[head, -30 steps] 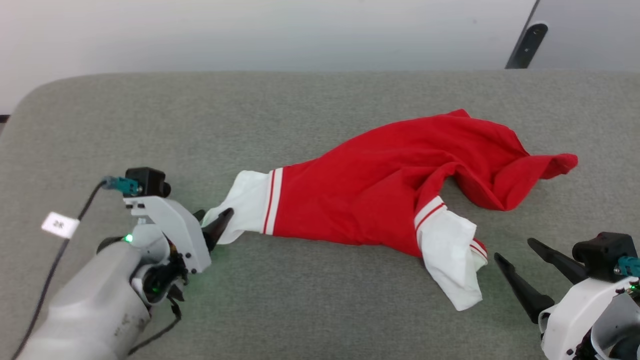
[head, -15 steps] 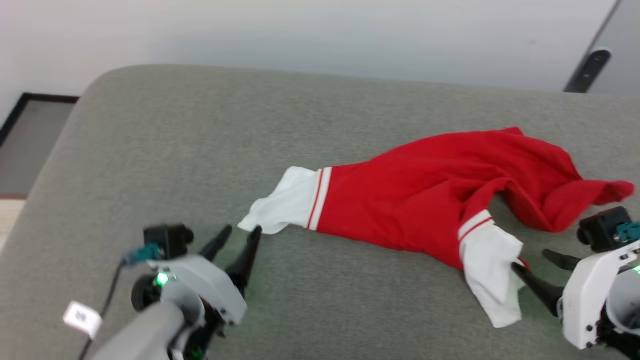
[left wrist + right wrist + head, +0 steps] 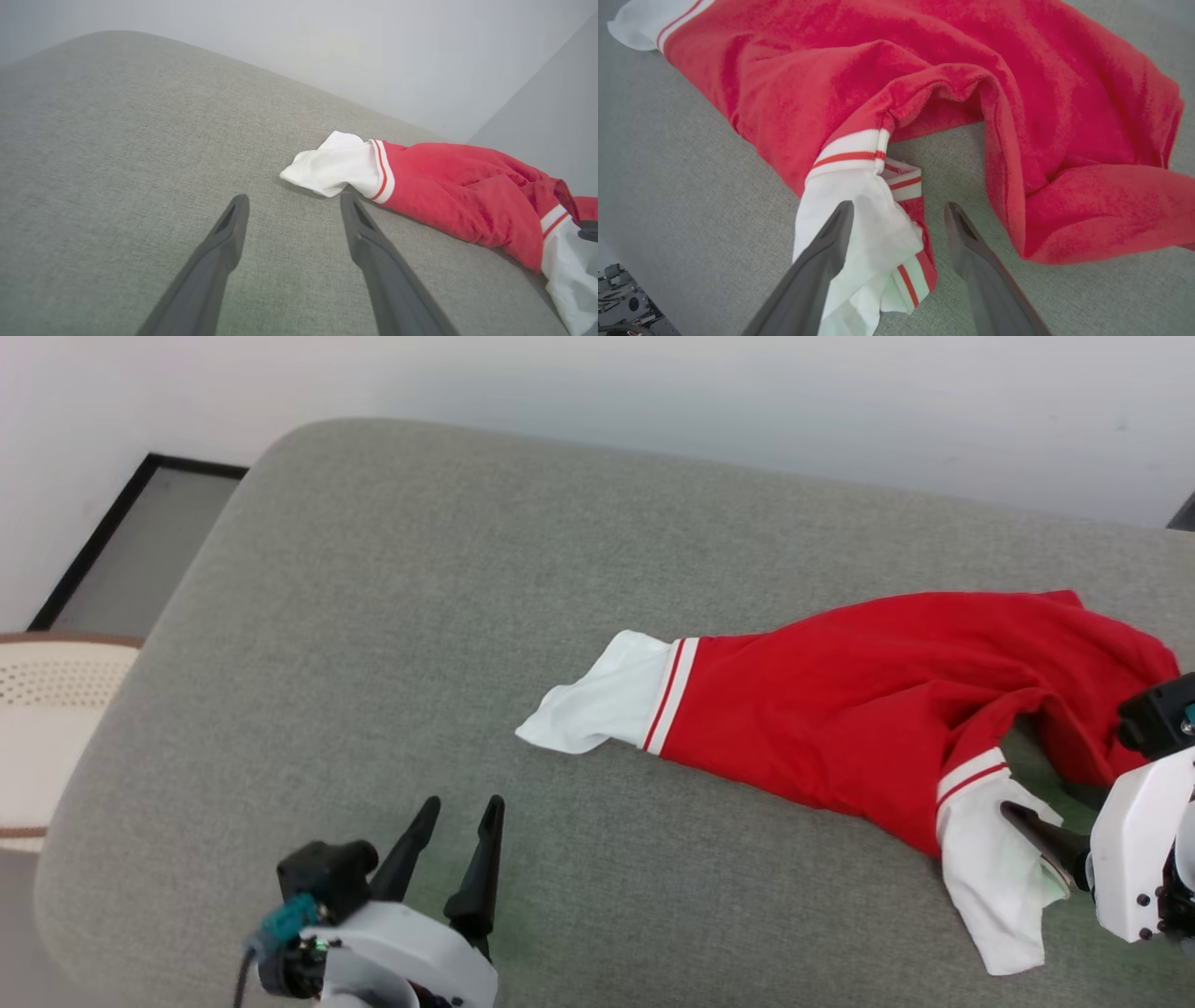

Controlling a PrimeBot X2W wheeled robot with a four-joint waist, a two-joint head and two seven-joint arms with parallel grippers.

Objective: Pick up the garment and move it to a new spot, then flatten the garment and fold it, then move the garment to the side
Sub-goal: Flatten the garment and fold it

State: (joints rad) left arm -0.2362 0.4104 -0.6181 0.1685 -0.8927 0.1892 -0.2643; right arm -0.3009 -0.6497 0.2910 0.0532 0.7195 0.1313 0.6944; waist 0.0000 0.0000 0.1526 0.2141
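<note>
Next, my right gripper picks up the garment by the white sleeve's open edge, arching up off the cushion. The garment's red body [image 3: 829, 700] lies slack.
The garment [image 3: 868, 709], red with white sleeves and striped trim, lies crumpled on the grey cushion [image 3: 392, 616], stretched from centre to right. My left gripper [image 3: 463, 803] stands open a short way in front of the left white sleeve [image 3: 597, 705], apart from it; in the left wrist view the left gripper [image 3: 294, 198] has that sleeve [image 3: 334, 165] just beyond its right fingertip. My right gripper [image 3: 1046, 800] is open over the near white sleeve [image 3: 990, 887]. In the right wrist view the right gripper [image 3: 899, 207] straddles that sleeve [image 3: 864, 224], with nothing clamped.
The cushion's rounded left end drops off at the left [image 3: 112, 728]. A cream perforated round object [image 3: 47, 709] sits beyond that edge, and a dark-framed floor panel [image 3: 140, 551] lies behind it. A pale wall [image 3: 653, 392] backs the cushion. Bare cushion stretches left of the garment.
The head view has swung left. My left gripper has drawn back from the white sleeve end it was at. My right gripper has moved in over the other white sleeve.
</note>
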